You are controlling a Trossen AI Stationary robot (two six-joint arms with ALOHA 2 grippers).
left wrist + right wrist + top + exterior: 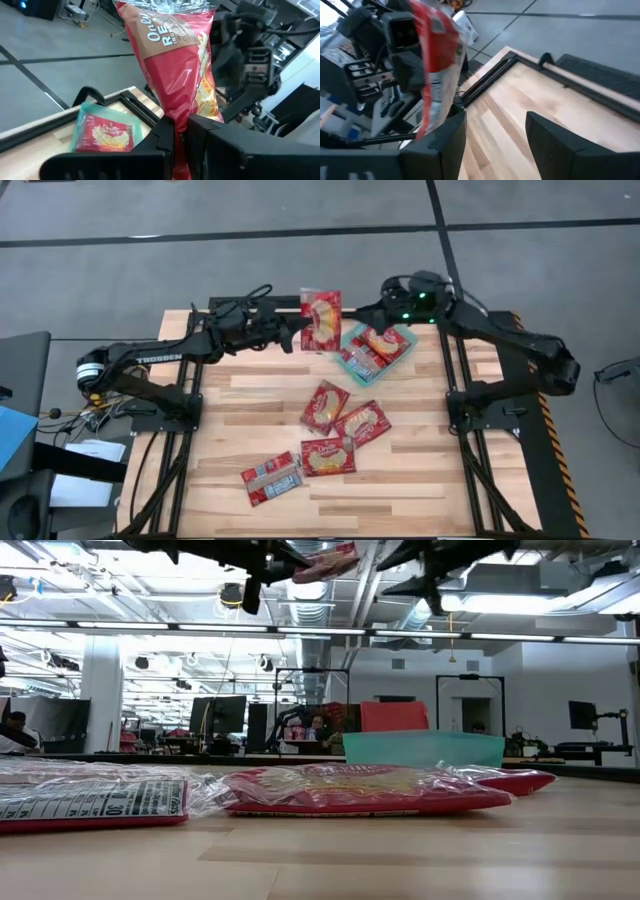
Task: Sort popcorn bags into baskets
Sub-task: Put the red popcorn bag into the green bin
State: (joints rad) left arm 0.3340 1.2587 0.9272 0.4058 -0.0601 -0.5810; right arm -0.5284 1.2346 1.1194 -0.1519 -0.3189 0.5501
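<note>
My right gripper grabs the popcorn bag by its labeled side edge (pixel 338 321) next, to sort it into the teal basket.
A red popcorn bag (pixel 320 320) hangs in the air above the table's far edge, shut in my left gripper (pixel 296 333), which reaches in from the left. My right gripper (pixel 368 310) is open at the bag's right side; in the right wrist view the bag (pixel 437 60) stands beside one finger (pixel 451 135), not between the two. The teal basket (pixel 352 340) sits below near the far edge, with packets lying flat in it. Several more bags (pixel 325 407) lie flat on the table. My left gripper pinches the popcorn bag between its two fingers (pixel 165 137) at the bag's edge nearest the arm (pixel 181 120), coming about level from the table's left. The bag is lifted clear, high above the table, and stretches away from the fingers. My right gripper: I cannot tell whether its finger touches the bag.
Loose bags lie mid-table (pixel 362 423), (pixel 328 457) and toward the near left (pixel 272 478). In the low view they show in front (pixel 370 790), with the basket (pixel 425 748) behind. Bare wood (pixel 450 480) lies along the near right.
</note>
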